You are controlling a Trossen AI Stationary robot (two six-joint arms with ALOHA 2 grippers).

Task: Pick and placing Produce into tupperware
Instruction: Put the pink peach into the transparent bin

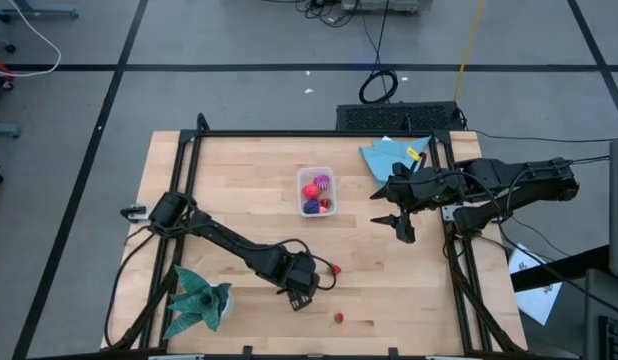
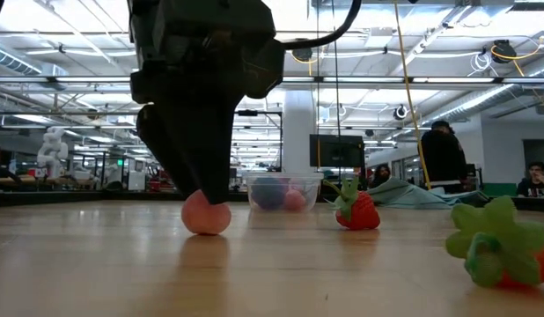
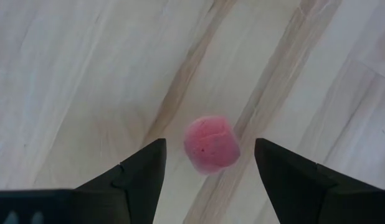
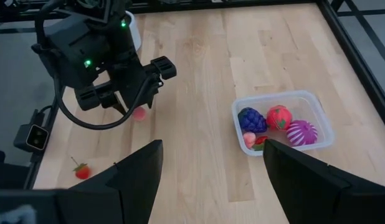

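The small pink fruit needs to go in the clear tupperware. My left gripper will pick up the fruit by its round sides next.
A small pink fruit rests on the wooden table. My left gripper points down over it, open, one finger on either side with a gap on each. The low view shows the same fruit under the dark fingers. The clear tupperware stands at the table's middle, toward the far edge. It holds a purple berry, a red fruit and a striped pink one. My right gripper hangs open above the table, right of the tub.
Two small strawberries lie loose, one just right of the left gripper, one nearer the front edge. A teal-green potted plant sits at the near left, a light blue cloth at the far right. A black frame edges the table.
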